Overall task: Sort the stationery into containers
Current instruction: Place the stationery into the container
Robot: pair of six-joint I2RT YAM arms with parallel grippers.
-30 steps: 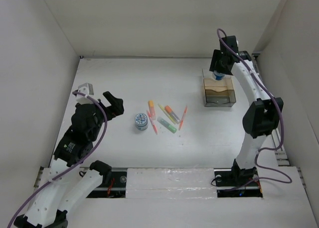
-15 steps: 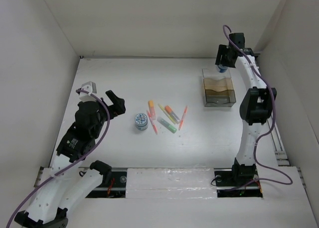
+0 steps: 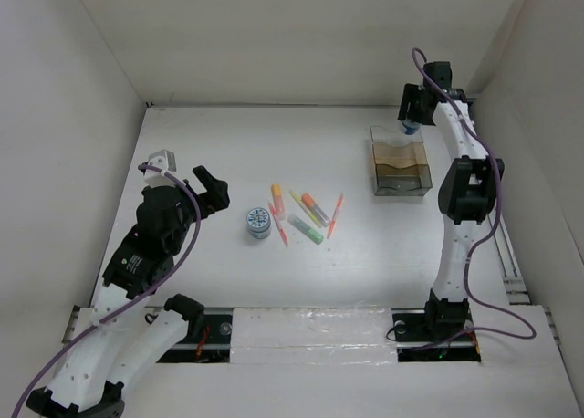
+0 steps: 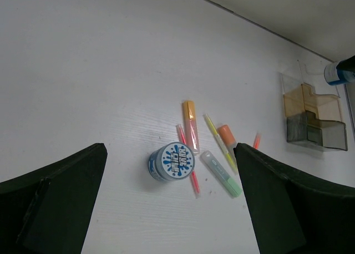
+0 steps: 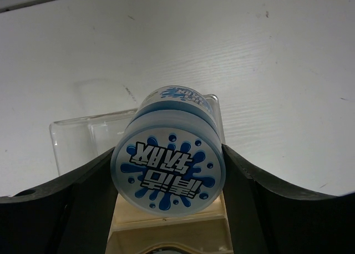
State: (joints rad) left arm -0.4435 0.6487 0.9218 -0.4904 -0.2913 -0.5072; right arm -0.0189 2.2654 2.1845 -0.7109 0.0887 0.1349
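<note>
The tub's lower end reaches past the box's far rim and would end on that rim, so it is too early to open. The tub should move with my right gripper about 6 cm down and about 3 cm back toward my base next.
My right gripper (image 3: 410, 124) is shut on a blue-and-white tub (image 5: 168, 165) and holds it above the far end of the clear organizer box (image 3: 400, 167); the box's tan steps show beneath it (image 5: 166, 232). A second blue-and-white tub (image 3: 259, 222) stands on the table beside several pens and markers (image 3: 306, 215) in orange, green, yellow and pink. My left gripper (image 3: 212, 192) is open and empty, left of that tub, which shows between its fingers in the left wrist view (image 4: 171, 161). The box also shows there (image 4: 313, 115).
White walls close the table on the left, back and right. The box stands near the right wall. A rail (image 3: 310, 327) runs along the near edge between the arm bases.
My right gripper has carried the tub from over the box toward the back wall, then nearly stopped. My left arm has shifted slightly.
</note>
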